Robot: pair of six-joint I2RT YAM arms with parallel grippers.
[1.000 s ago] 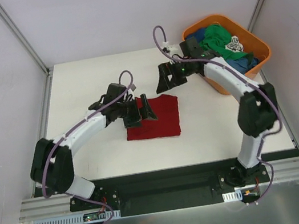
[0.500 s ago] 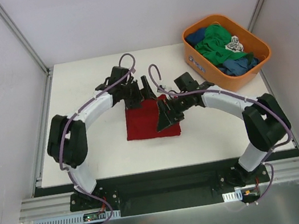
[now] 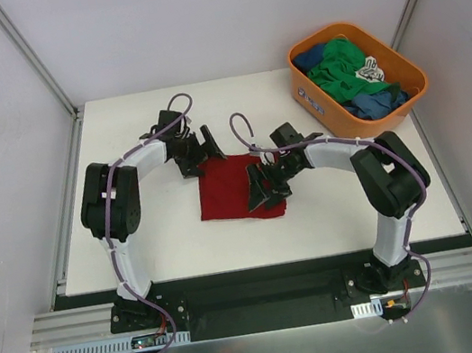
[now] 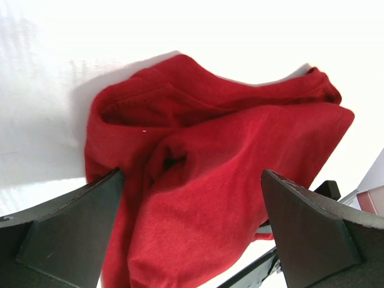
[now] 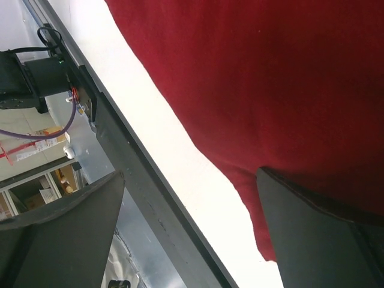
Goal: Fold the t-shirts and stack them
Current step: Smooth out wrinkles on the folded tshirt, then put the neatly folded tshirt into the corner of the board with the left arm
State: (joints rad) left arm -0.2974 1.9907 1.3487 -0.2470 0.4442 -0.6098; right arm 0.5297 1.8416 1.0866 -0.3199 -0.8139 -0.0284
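My left gripper is going to slide the folded dark red t-shirt, still folded, for stacking. It will next grab the t-shirt by its edge farthest from the tub.
A dark red t-shirt (image 3: 225, 192) lies folded in a rough square mid-table. My left gripper (image 3: 200, 153) is open at its far left corner; in the left wrist view the gripper (image 4: 192, 240) straddles the bunched red cloth (image 4: 240, 150) without gripping it. My right gripper (image 3: 265, 188) is open and low over the shirt's right side; in the right wrist view the gripper (image 5: 189, 234) has one finger over the red cloth (image 5: 270, 72) and the other past its edge. A green t-shirt (image 3: 339, 62) and a blue t-shirt (image 3: 374, 104) lie heaped in the tub.
The orange plastic tub (image 3: 316, 112) stands at the far right corner of the white table (image 3: 155, 236), with a black-and-white patterned cloth (image 3: 370, 70) on its heap. The table's near edge and metal rail (image 5: 120, 156) show in the right wrist view.
My right arm has swung from the tub down to the red shirt's right side. My left gripper has moved from the shirt's left edge up to its far left corner.
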